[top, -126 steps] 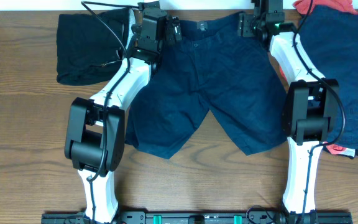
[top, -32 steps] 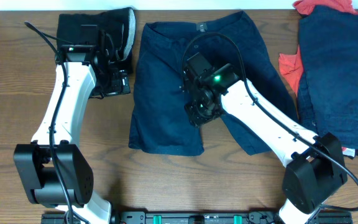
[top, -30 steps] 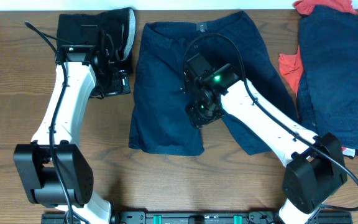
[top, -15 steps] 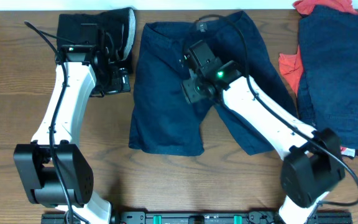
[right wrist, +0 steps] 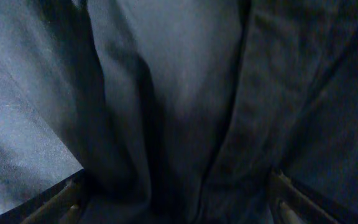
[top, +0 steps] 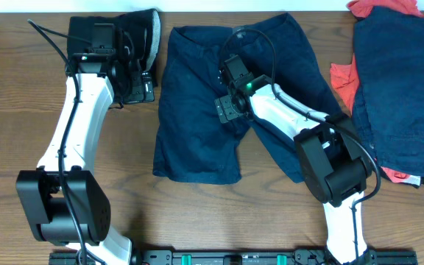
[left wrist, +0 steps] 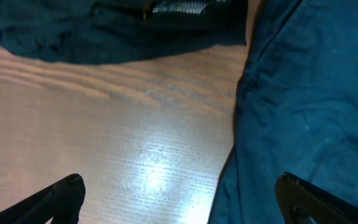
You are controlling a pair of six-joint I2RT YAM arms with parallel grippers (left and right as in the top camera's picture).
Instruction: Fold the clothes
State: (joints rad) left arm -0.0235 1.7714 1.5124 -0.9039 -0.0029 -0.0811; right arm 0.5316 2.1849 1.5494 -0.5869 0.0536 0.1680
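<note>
The left gripper grabs the waistband corner beside the black piece next, to pull the navy shorts straight for folding.
The dark navy shorts lie flat mid-table, waistband at the far edge, both legs toward me. My right gripper is open and low over the crotch; the right wrist view shows creased navy fabric between its spread fingers. My left gripper is open and empty, just left of the shorts beside the black piece with a grey band. In the left wrist view its fingers span bare wood and the shorts' edge, with the black piece above.
A second navy garment lies at the right edge on red-orange pieces, with another red-orange piece at the far right corner. Bare wooden table stretches along the near side. The arm bases stand at the front.
My right gripper has moved in from the right end of the waistband toward the crotch, and its arm has swung in. My left gripper has moved well to the left, off the waistband to beside the black piece. The shorts' left hem has shifted, its inner corner now further right.
</note>
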